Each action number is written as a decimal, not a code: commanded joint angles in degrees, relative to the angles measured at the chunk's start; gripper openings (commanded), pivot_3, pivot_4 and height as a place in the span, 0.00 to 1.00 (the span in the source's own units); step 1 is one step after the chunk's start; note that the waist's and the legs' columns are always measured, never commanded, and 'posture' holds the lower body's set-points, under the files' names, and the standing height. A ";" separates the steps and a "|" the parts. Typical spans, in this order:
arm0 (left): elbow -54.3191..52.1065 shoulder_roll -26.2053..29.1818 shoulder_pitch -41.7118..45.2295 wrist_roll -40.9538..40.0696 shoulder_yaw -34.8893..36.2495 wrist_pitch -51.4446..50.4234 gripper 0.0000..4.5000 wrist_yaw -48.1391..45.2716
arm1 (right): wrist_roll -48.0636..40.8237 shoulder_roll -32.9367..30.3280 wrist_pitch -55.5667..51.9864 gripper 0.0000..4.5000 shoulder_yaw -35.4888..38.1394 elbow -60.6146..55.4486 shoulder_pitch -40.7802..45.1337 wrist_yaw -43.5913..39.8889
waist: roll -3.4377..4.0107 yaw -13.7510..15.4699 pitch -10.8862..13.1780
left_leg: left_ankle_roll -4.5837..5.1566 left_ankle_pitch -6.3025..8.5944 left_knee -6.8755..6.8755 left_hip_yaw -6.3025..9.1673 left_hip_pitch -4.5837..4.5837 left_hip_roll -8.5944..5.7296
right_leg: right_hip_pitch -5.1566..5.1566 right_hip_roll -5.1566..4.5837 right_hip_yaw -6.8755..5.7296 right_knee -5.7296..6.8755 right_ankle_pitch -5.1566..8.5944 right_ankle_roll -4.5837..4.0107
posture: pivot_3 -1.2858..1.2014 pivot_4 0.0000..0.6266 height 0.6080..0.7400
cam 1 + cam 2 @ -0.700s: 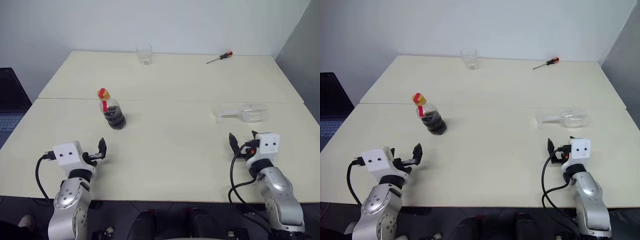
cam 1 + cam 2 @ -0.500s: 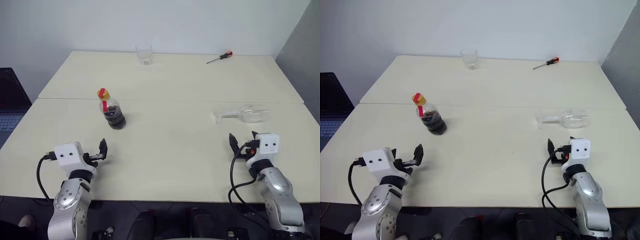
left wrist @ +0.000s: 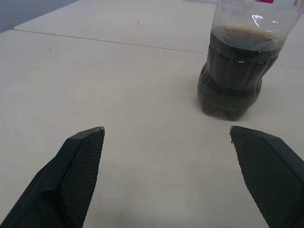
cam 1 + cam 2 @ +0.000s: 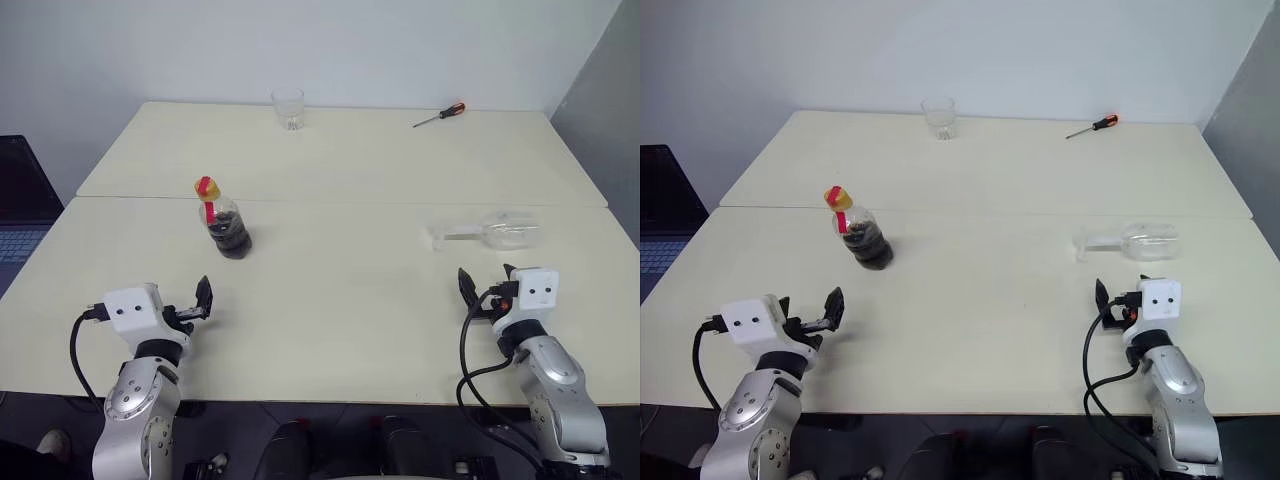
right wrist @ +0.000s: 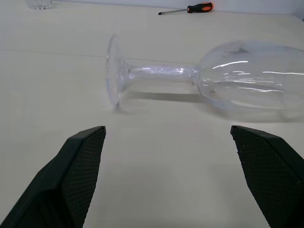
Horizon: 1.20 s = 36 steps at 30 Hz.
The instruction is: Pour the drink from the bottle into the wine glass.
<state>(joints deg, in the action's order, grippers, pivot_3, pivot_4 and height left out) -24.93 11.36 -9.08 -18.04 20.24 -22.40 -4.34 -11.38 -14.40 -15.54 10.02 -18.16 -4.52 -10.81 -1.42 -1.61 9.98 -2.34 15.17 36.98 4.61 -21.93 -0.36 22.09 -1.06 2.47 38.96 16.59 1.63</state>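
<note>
My left gripper needs to grab the bottle's lower body (image 4: 231, 235) next, because the dark drink (image 4: 227, 223) fills only the bottom of the bottle. The tall bottle will tip over if a finger bumps it first.
The bottle (image 4: 226, 226) stands upright on the near table's left half, yellow-capped, red band at the neck, the dark drink (image 3: 231, 76) filling its lower body. The wine glass (image 4: 488, 232) lies on its side at the right, foot toward the middle and bowl toward the right edge; it looks empty. My left gripper (image 3: 166, 130) hovers open near the front edge, pointing at the bottle from a short way off. My right gripper (image 5: 167, 129) is open too, just in front of the lying glass (image 5: 199, 78), apart from it.
A short clear tumbler (image 4: 288, 108) and a red-handled screwdriver (image 4: 440, 115) sit at the far table's back edge. A seam (image 4: 340, 201) joins the two cream tables. A dark laptop (image 4: 18, 210) lies off the left side.
</note>
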 commanded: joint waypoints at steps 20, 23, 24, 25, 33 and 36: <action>16.38 6.32 16.34 9.39 -7.25 5.41 1.00 -2.18 | -19.03 -13.98 -6.21 1.00 -7.42 -12.63 5.39 -29.21 | -0.03 0.05 0.02 | 0.01 0.00 0.01 0.04 -0.01 -0.01 | -0.03 0.03 -0.12 0.00 0.00 0.00 | 0.52 0.24 1.00; 20.00 6.35 19.27 10.51 -7.27 7.66 1.00 -1.90 | -18.63 -14.35 -4.21 1.00 -9.48 -12.11 7.38 -32.51 | -0.05 0.10 0.02 | 0.01 0.00 0.02 0.05 -0.01 -0.04 | -0.02 0.01 -0.11 0.00 -0.01 0.00 | 0.52 0.24 1.00; 20.97 6.42 19.89 10.84 -7.35 8.27 1.00 -2.03 | -18.61 -14.46 -3.68 1.00 -9.93 -11.84 7.77 -33.50 | -0.05 0.10 0.02 | 0.01 0.00 0.03 0.06 -0.02 -0.04 | -0.02 0.01 -0.12 -0.01 -0.01 0.00 | 0.52 0.24 1.00; 22.00 6.47 20.49 11.18 -7.40 8.84 1.00 -2.04 | -18.49 -14.51 -3.32 1.00 -10.35 -11.50 8.04 -34.26 | -0.05 0.09 0.02 | 0.01 0.00 0.02 0.06 -0.02 -0.04 | -0.02 0.01 -0.12 -0.01 -0.01 0.01 | 0.52 0.24 1.00; 32.46 6.42 27.15 12.66 -8.44 14.45 1.00 -3.07 | -17.78 -12.97 -2.16 1.00 -11.93 -6.99 12.39 -35.66 | -0.05 0.12 0.02 | 0.00 0.00 0.03 0.09 0.01 -0.03 | -0.03 -0.02 -0.14 0.03 -0.01 0.00 | 0.52 0.24 1.00; 34.96 5.99 28.63 12.81 -9.03 16.08 1.00 -3.35 | -17.94 -12.43 -2.53 1.00 -11.70 -6.07 13.52 -35.35 | -0.05 0.11 0.02 | 0.00 0.00 0.03 0.11 0.00 -0.04 | -0.02 -0.01 -0.16 0.02 -0.01 0.00 | 0.52 0.24 1.00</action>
<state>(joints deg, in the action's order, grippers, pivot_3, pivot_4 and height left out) 9.73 17.32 19.05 -5.68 11.49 -7.98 -7.35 -28.74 -26.84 -19.03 -2.06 -23.68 8.42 -46.09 -1.47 -1.51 10.00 -2.34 15.17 37.00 4.70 -21.94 -0.40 22.07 -1.08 2.33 38.97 16.58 1.63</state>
